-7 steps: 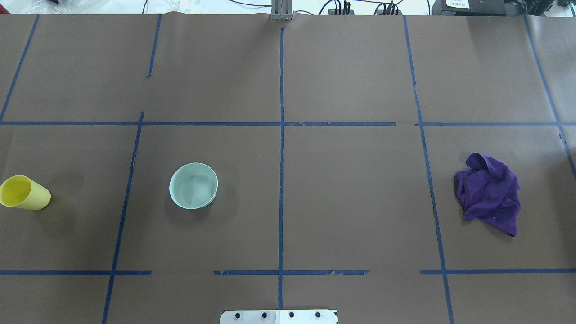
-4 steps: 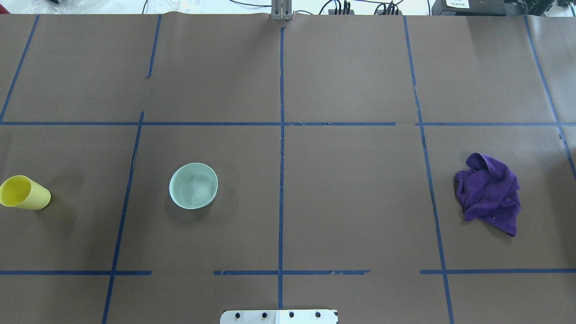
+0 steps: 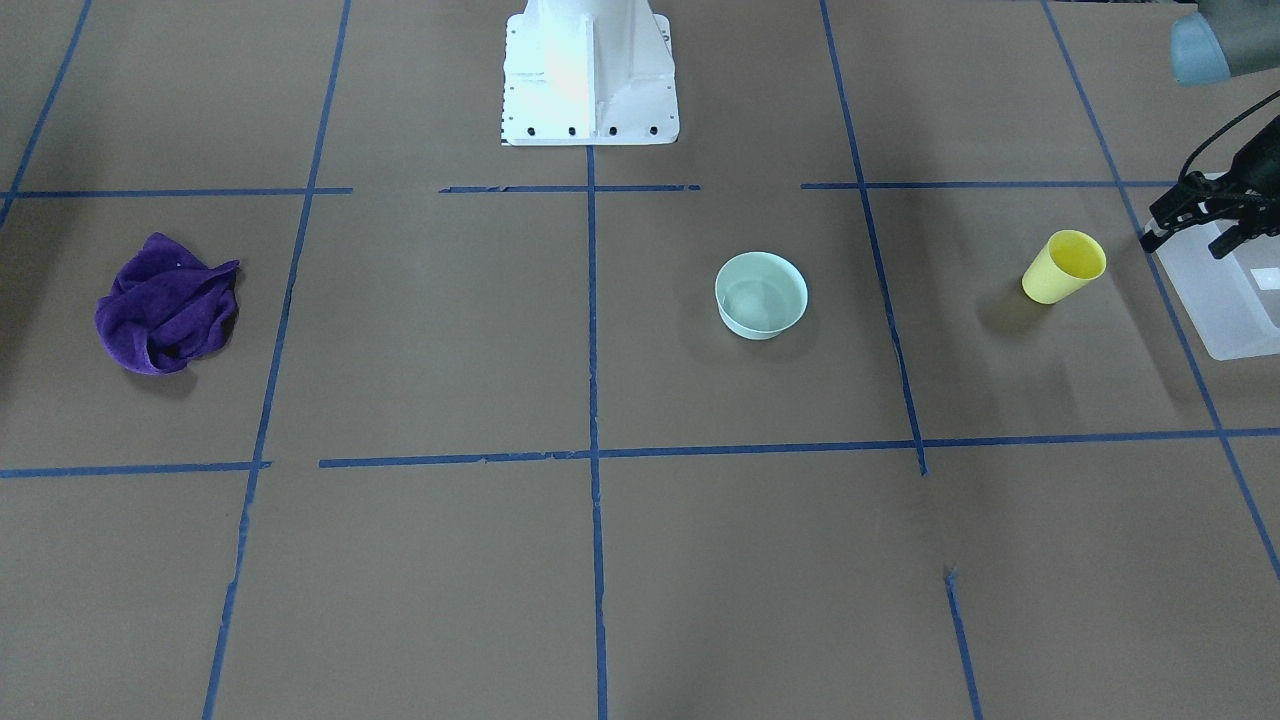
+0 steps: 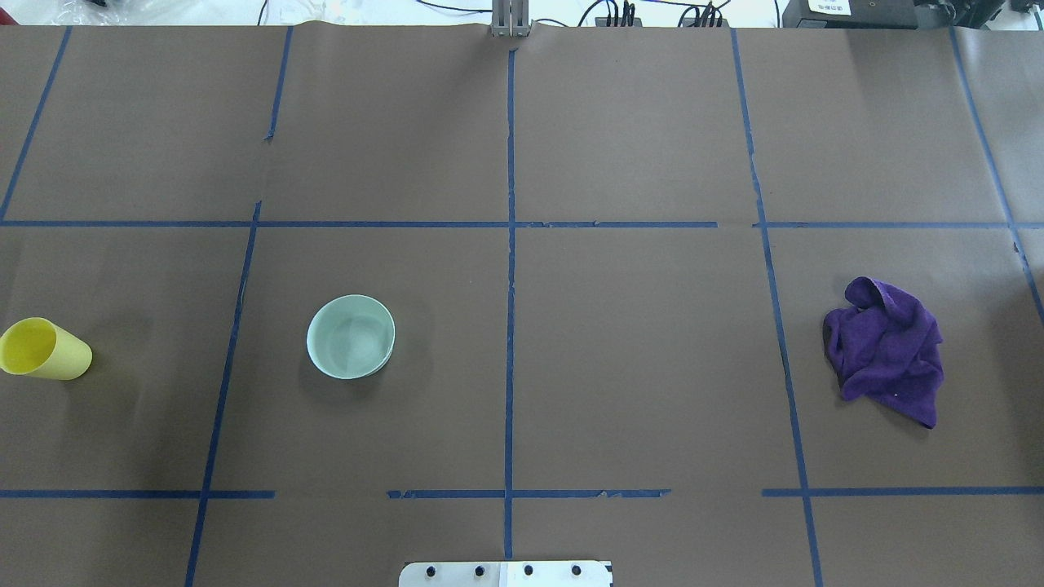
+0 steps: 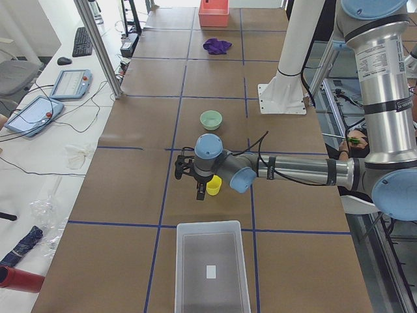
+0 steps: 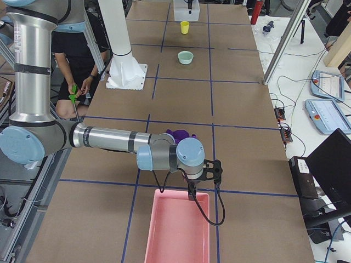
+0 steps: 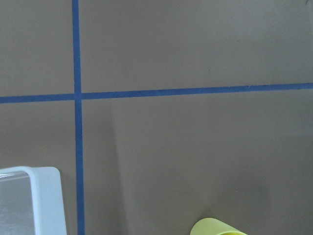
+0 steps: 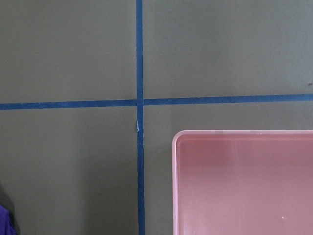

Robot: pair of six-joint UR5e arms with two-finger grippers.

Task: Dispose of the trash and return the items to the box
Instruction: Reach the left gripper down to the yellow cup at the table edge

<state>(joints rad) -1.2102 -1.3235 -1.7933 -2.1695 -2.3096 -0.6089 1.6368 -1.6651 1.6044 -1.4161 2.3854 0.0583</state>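
I need to pick up the yellow cup by its rim (image 3: 1077, 236) with my left gripper next, so I can return it to the box (image 3: 1225, 300).
The yellow cup (image 3: 1063, 267) stands upright on the brown table at the robot's far left; it also shows in the overhead view (image 4: 45, 349). The mint-green bowl (image 3: 761, 294) sits upright and empty nearer the middle (image 4: 351, 336). The frosted-white box (image 3: 1225, 300) lies past the cup at the table's left end (image 5: 212, 267) and looks empty. My left gripper (image 3: 1187, 240) hovers open and empty above the box's near edge, close beside the cup (image 5: 214, 186). My right gripper (image 6: 203, 181) hangs over the rim of a pink bin (image 6: 178, 227); it is open.
A crumpled purple cloth (image 4: 885, 350) lies at the robot's right, just short of the pink bin (image 8: 244, 181). The white robot pedestal (image 3: 588, 70) stands at the table's back middle. Blue tape lines cross the brown paper.
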